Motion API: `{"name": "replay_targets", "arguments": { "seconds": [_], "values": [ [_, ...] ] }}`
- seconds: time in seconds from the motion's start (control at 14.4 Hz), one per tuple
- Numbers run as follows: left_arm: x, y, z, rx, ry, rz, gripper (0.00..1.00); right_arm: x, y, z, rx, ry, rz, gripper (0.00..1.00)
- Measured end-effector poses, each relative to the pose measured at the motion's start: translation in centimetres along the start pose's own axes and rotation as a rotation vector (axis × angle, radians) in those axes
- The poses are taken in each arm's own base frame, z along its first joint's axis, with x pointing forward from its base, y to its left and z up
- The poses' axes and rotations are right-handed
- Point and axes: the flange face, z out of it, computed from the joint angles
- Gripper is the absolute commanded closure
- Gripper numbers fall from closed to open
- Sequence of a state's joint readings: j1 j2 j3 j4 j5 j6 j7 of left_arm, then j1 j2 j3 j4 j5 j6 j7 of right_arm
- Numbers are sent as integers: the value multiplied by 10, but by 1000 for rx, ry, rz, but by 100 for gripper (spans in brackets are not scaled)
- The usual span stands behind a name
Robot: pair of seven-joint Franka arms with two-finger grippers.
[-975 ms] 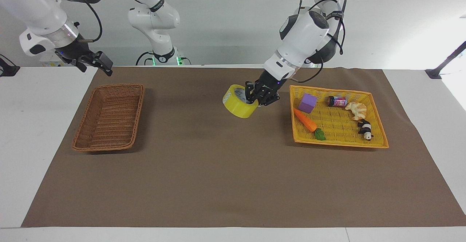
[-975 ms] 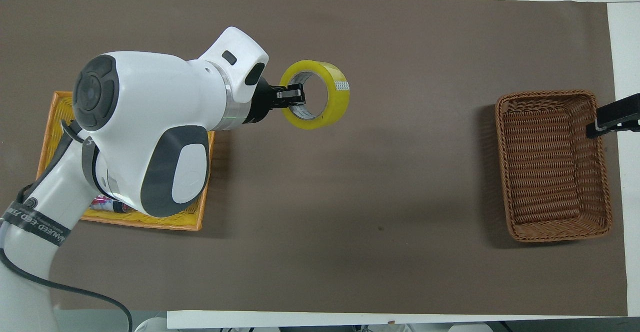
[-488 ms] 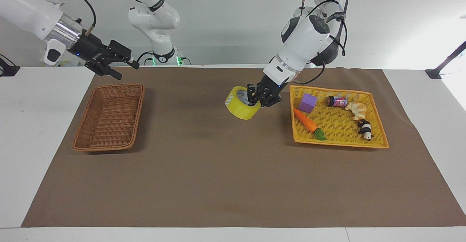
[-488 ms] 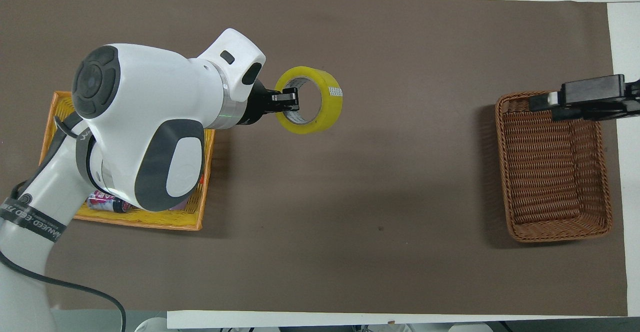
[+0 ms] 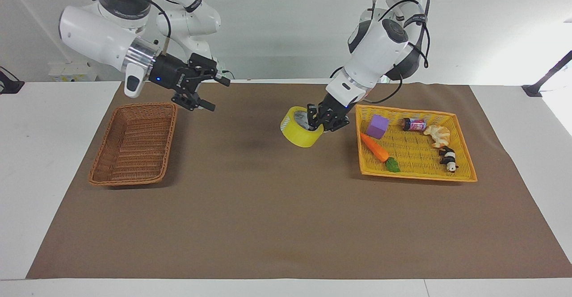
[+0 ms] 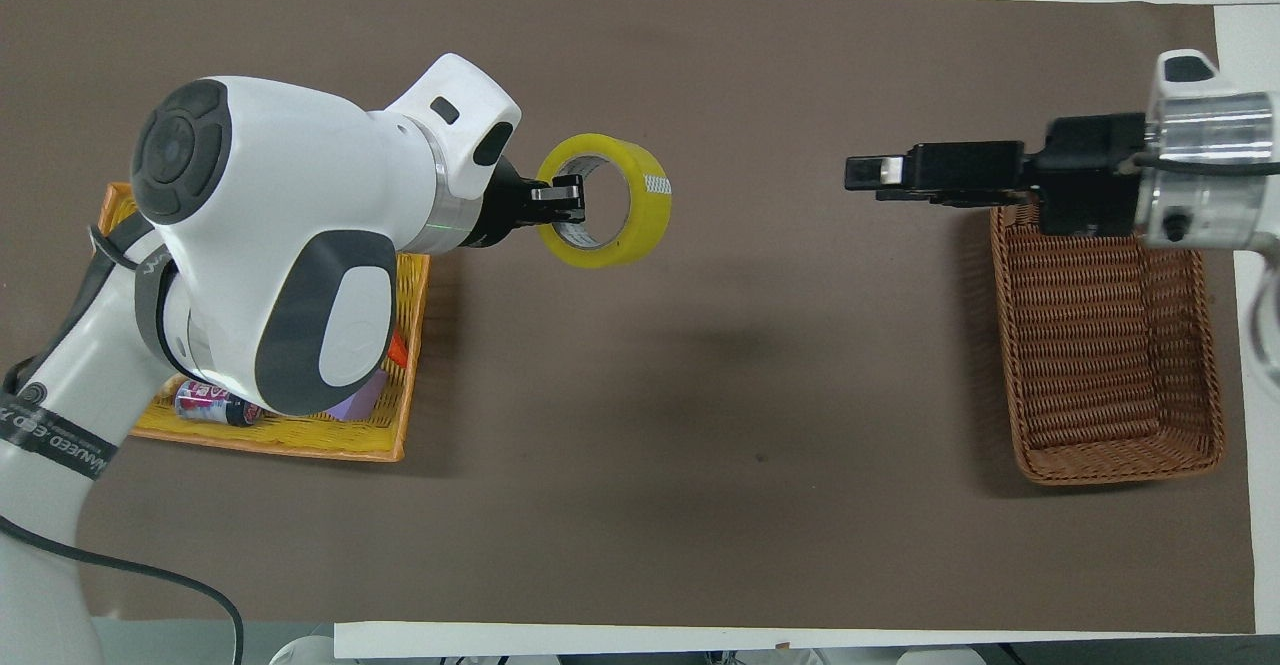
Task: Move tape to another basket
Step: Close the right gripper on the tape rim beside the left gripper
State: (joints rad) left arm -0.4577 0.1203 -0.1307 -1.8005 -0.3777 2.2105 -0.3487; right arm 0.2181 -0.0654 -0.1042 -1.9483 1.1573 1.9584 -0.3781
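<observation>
My left gripper's fingers are covering the opposite side of the yellow tape, so my right gripper needs to grab it next by the free side across the core (image 6: 650, 202).
The yellow tape (image 5: 298, 135) is a wide roll with a white core. My left gripper (image 5: 318, 121) is shut on its wall, one finger inside the core, and holds it tilted above the brown mat, beside the yellow tray. In the overhead view the tape (image 6: 655, 213) hangs from the left gripper (image 6: 563, 195). The brown wicker basket (image 5: 134, 145) stands empty at the right arm's end of the table, also seen in the overhead view (image 6: 1100, 365). My right gripper (image 5: 213, 94) is open and empty, in the air over the mat just beside that basket; it also shows in the overhead view (image 6: 880, 175).
A flat yellow woven tray (image 5: 415, 156) at the left arm's end holds a purple cube (image 5: 378, 126), a toy carrot (image 5: 375, 148), a small bottle (image 5: 413, 124), a pastry-like piece (image 5: 438, 135) and a panda figure (image 5: 448, 158). Brown mat (image 5: 268, 207) covers the table.
My right arm has swung in from the table's end, past the wicker basket, toward the middle. My left gripper with the tape has shifted slightly toward the yellow tray.
</observation>
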Motion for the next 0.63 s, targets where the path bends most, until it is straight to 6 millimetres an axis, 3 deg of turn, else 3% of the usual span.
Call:
{"name": "replay_targets", "arguments": {
  "seconds": [0.21, 0.35, 0.49, 0.63],
  "values": [
    [3, -7, -1, 20, -3, 2, 100, -4, 4, 70, 27, 11, 19, 0],
    [3, -7, -2, 20, -3, 3, 100, -7, 8, 102, 15, 23, 33, 0],
    [2, -7, -2, 23, -11, 4, 100, -10, 12, 122, 2, 22, 42, 0],
    [0, -6, -4, 25, -20, 9, 100, -10, 14, 126, 2, 18, 68, 0]
  ]
}}
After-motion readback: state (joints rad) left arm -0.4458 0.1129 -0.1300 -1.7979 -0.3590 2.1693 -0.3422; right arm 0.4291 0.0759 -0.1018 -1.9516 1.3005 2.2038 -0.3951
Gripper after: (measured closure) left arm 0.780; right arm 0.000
